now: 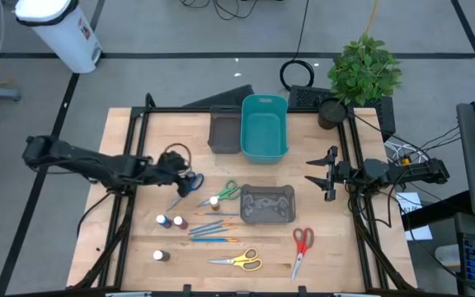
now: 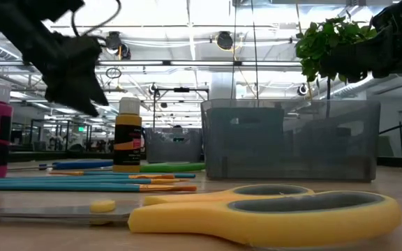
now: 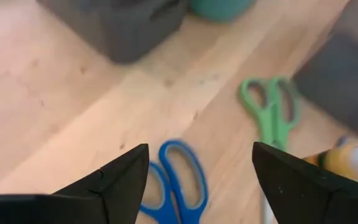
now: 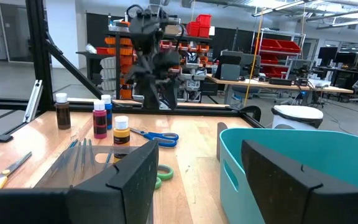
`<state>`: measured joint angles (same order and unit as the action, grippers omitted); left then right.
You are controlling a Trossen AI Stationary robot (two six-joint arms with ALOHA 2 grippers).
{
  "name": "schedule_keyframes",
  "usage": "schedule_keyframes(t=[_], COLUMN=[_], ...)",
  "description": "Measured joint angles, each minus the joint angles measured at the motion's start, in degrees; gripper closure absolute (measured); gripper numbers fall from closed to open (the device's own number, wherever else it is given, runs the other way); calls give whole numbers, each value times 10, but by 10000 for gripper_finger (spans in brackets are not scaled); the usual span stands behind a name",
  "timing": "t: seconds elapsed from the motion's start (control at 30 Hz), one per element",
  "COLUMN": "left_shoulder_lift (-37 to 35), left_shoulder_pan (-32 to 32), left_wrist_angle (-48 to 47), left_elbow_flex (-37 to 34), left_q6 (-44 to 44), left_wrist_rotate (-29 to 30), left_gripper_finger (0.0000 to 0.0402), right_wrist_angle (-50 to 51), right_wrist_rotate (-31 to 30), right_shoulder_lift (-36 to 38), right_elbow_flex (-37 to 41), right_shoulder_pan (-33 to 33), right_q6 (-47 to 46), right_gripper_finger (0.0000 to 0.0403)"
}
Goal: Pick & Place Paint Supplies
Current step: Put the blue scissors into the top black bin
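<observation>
The blue scissors need to go away in the dark grey tray (image 1: 224, 129), so my left gripper should next grab the handle loops of the blue scissors.
The paint supplies lie on the wooden table. Blue scissors (image 1: 193, 183) and green scissors (image 1: 228, 190) lie flat near the middle. A yellow paint bottle (image 1: 214, 200), two small bottles (image 1: 170, 221), one more bottle (image 1: 160, 256), thin brushes (image 1: 213, 228), yellow scissors (image 1: 239, 261) and red scissors (image 1: 302, 246) lie nearer the front. My left gripper (image 3: 199, 149) hangs open, tipped downward, above the blue scissors' handle loops (image 3: 180, 169) without touching them. My right gripper (image 1: 317, 171) waits open at the table's right side, pointing level toward the middle.
A teal bin (image 1: 264, 125) and a dark grey tray (image 1: 223, 129) stand at the far middle. A second dark grey tray (image 1: 267, 204) sits right of the green scissors. A potted plant (image 1: 363, 70) stands at the far right corner. Black frame rails run along both sides.
</observation>
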<state>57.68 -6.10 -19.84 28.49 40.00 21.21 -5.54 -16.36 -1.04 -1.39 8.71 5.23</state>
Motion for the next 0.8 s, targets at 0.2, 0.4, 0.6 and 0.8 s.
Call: schedule_keyframes(t=[0.2,0.4,0.6,0.8], left_shoulder_lift=[94,153,193,231], left_shoulder_pan=[14,20,20,20], left_wrist_angle=[-1,8,43,49], left_elbow_flex=[5,5,5,5], left_q6=[17,43,39,52], left_wrist_rotate=[-3,-3,-4,-2], left_gripper_finger=[143,159,157,159], right_wrist_angle=[0,0,0,0], right_wrist_rotate=[0,0,0,0], right_shoulder_lift=[0,0,0,0], right_elbow_flex=[0,0,0,0], right_shoulder_pan=[0,0,0,0], right_q6=[0,0,0,0], right_gripper_finger=[181,181,181,181])
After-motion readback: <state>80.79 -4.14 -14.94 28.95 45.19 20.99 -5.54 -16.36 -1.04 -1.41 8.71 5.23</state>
